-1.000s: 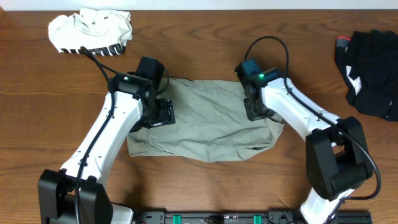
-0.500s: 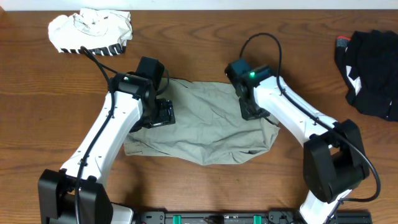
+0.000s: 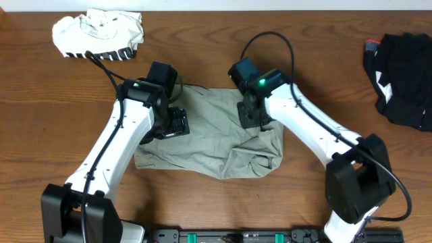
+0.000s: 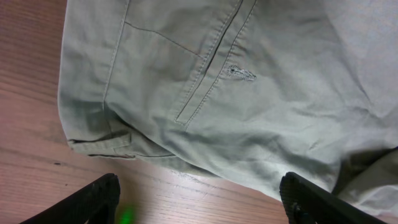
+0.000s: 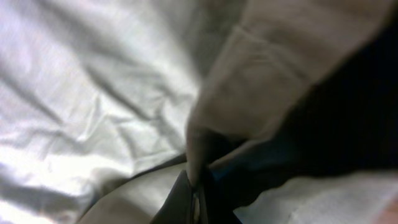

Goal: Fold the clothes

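Note:
The fold is near the crumpled edge of the shorts and would land short if the right gripper opened now, so the robot should move it toward the middle of the shorts before opening that gripper.
The khaki shorts (image 3: 209,138) lie crumpled in the middle of the table, their right side folded over toward the middle. My right gripper (image 3: 253,116) is shut on a fold of the khaki fabric (image 5: 249,81), with the cloth pinched between the closed fingertips (image 5: 196,199). My left gripper (image 3: 174,125) is open and empty over the left part of the shorts. In the left wrist view its gripper (image 4: 199,205) spans bare wood just beyond the hem, with a pocket seam and buttonhole (image 4: 239,73) ahead. A white black-striped garment (image 3: 99,34) lies at the far left, a black one (image 3: 405,67) at the right edge.
The wooden table (image 3: 54,135) shows bare wood to the left, the right and in front of the shorts. A black rail (image 3: 223,236) runs along the front edge between the arm bases.
My right gripper has moved left with the shorts' right edge, folding that side over toward the middle. The left arm has stayed put.

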